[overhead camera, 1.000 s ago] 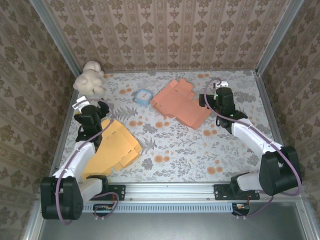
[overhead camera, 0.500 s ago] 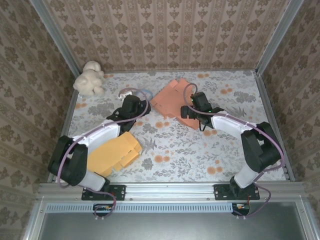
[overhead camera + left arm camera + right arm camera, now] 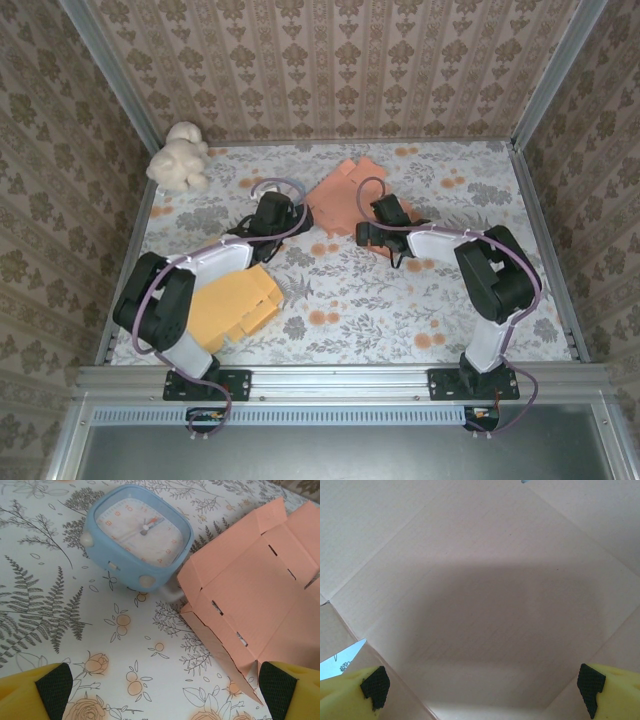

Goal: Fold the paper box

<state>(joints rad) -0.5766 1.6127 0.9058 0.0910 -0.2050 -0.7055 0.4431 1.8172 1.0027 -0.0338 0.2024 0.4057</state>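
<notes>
My left gripper pinches the paper box's near flap (image 3: 223, 655) by its outer edge next, which leaves slots and adjoining flaps free for folding.
The paper box (image 3: 345, 192) is a flat salmon-pink cardboard cutout lying unfolded at the back centre of the table. My right gripper (image 3: 380, 222) hovers low over its right part, open; in the right wrist view the box panel (image 3: 485, 580) spans the space between the yellow fingers (image 3: 375, 687) with nothing gripped. My left gripper (image 3: 283, 208) stands open just left of the box. In the left wrist view, the box's near flap (image 3: 250, 610) reaches toward the right finger (image 3: 277, 687), and bare tablecloth lies between the pads.
A blue alarm clock (image 3: 137, 535) lies face up just left of the salmon box. A second flat cutout, orange-yellow (image 3: 235, 300), lies at the front left. A cream plush toy (image 3: 178, 155) sits in the back left corner. Patterned walls enclose the table.
Both arms swung inward. The left gripper went from the left edge to beside the clock. The right gripper moved left and down over the salmon box. Both stayed open.
</notes>
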